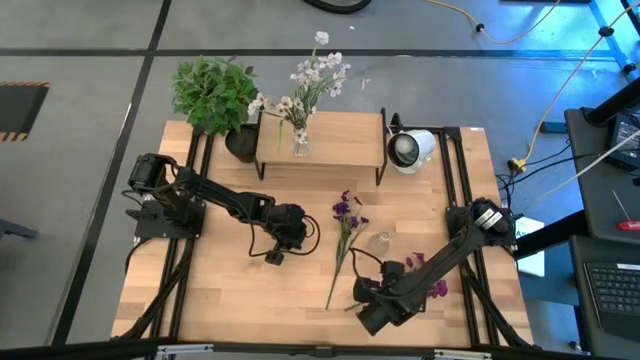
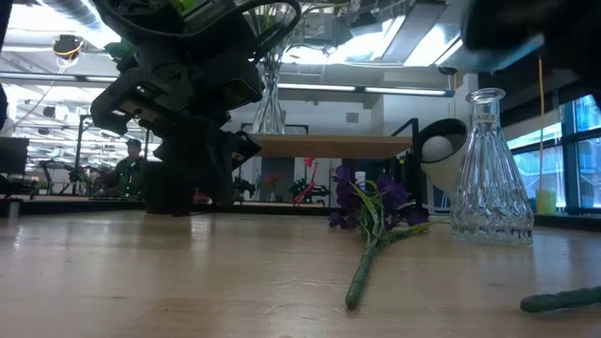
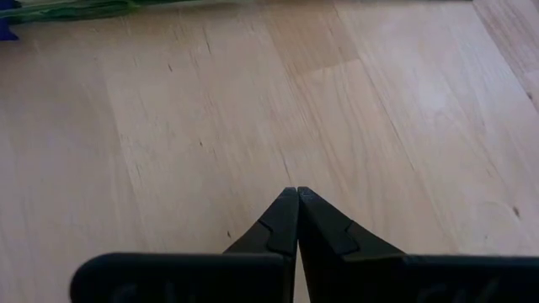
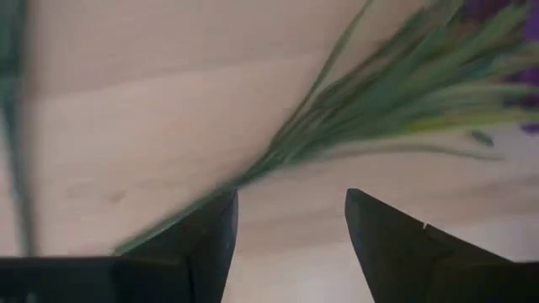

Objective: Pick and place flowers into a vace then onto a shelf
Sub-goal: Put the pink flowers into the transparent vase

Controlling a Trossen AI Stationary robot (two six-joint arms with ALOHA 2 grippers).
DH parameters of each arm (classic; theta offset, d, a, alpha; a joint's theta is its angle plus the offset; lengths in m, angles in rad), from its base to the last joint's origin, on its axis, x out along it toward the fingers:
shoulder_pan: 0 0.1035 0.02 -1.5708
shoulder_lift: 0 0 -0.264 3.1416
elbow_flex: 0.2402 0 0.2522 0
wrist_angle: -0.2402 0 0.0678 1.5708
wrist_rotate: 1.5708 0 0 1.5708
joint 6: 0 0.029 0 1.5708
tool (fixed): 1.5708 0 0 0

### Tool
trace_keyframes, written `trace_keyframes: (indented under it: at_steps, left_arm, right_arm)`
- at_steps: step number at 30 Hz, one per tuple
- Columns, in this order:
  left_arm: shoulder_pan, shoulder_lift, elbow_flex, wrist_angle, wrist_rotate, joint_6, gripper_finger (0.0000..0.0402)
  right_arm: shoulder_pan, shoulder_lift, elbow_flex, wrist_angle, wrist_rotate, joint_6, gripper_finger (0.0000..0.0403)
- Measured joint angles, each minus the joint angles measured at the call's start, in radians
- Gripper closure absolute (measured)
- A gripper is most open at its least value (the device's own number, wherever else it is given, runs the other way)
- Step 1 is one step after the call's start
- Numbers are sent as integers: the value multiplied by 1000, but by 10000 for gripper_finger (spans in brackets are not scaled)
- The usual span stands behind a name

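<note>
My right gripper should next grab the second purple flower's green stem below the leaves, as delicate petals spread at the flower's top.
One purple-blossomed flower (image 1: pixel 345 225) lies flat on the table, its stem running toward the near edge (image 2: pixel 366 263). A second purple flower (image 1: pixel 437 288) lies partly under the right arm; its green stems (image 4: pixel 354 109) show ahead of my open right gripper (image 4: pixel 290 198) (image 1: pixel 362 292), which hovers low over the stem end. My left gripper (image 3: pixel 296 192) (image 1: pixel 272 255) is shut over bare wood, left of the first flower. An empty glass vase (image 1: pixel 380 242) (image 2: pixel 488 169) stands on the table. The shelf (image 1: pixel 320 140) carries a second vase with white-pink flowers (image 1: pixel 315 80).
A bushy potted plant (image 1: pixel 215 95) stands at the shelf's left end, a white round device (image 1: pixel 410 150) at its right end. Black frame rails run along both table sides. Bare wood lies between the arms near the near edge.
</note>
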Motion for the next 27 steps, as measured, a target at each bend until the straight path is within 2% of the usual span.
trace_keyframes:
  at_steps: [9, 17, 27]
  left_arm:
    - [0, 0, 0, -7, 0, -26, 396]
    - [0, 0, 0, -25, 0, -26, 396]
    - [0, 0, 0, -24, 0, -28, 396]
  right_arm:
    - [-29, 1, -205, 317, 0, -1, 181]
    - [-46, -7, -254, 342, -38, -5, 188]
    - [-9, -4, -263, 338, -113, -9, 242]
